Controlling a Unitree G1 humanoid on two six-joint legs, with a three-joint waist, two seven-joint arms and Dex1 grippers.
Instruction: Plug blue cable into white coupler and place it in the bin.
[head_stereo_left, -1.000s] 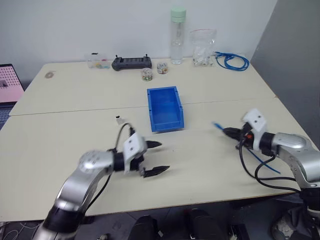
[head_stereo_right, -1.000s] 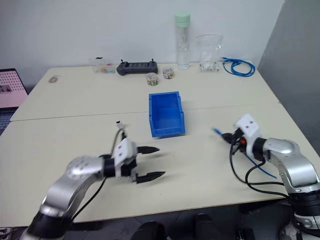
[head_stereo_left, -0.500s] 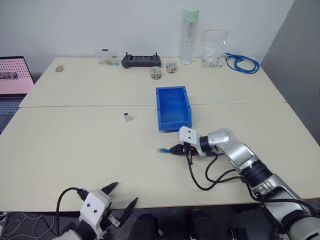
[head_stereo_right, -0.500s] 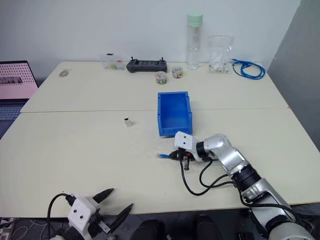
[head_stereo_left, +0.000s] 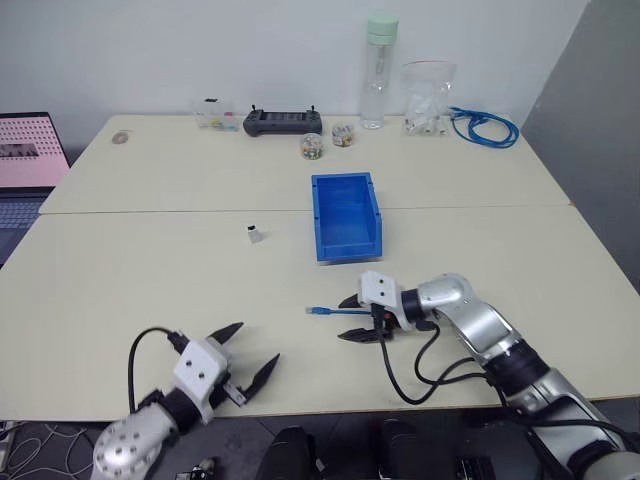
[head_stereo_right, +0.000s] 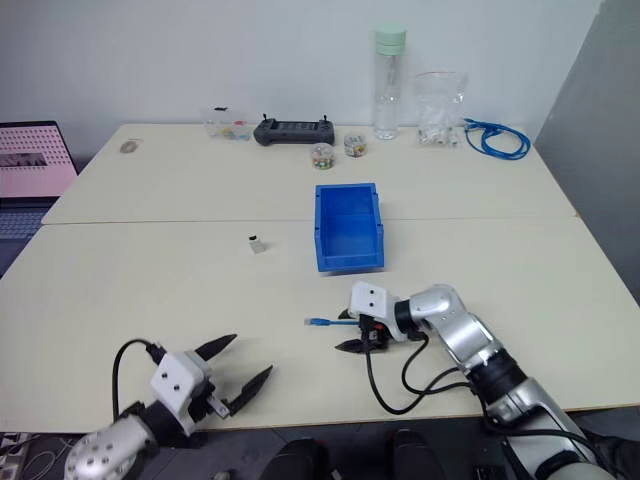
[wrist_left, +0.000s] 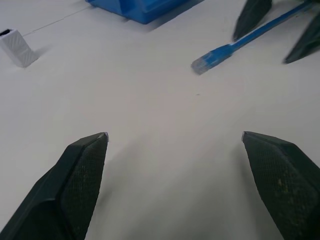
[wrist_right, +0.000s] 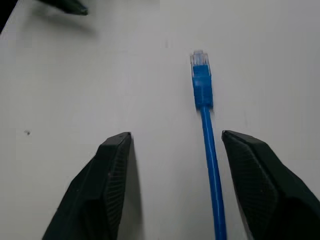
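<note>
I need to grab the cable next by the flat-sided blue boot (head_stereo_left: 320, 310) with my right gripper, since the blue cable runs round and thin (head_stereo_left: 348, 311) behind the plug.
The blue cable (head_stereo_left: 335, 312) lies on the table a little in front of the bin (head_stereo_left: 347, 215), its plug end (wrist_right: 199, 60) pointing left. My right gripper (head_stereo_left: 353, 318) is open, one finger on either side of the cable (wrist_right: 206, 120), which runs between them without being gripped. The tiny white coupler (head_stereo_left: 255, 235) stands by itself left of the bin, also seen as the coupler (wrist_left: 17, 48) from the left wrist. My left gripper (head_stereo_left: 250, 352) is open and empty near the table's front edge, pointing toward the plug (wrist_left: 210, 59).
Along the back edge stand a black controller (head_stereo_left: 283, 121), two small jars (head_stereo_left: 312, 146), a tall bottle (head_stereo_left: 381, 70), a clear bag (head_stereo_left: 425, 95) and a coiled blue cable bundle (head_stereo_left: 485, 125). A laptop (head_stereo_left: 25, 150) sits at the far left.
My right gripper carried the blue cable left to the front of the bin, then opened and let it go on the table. The left gripper drew back toward the near-left edge.
</note>
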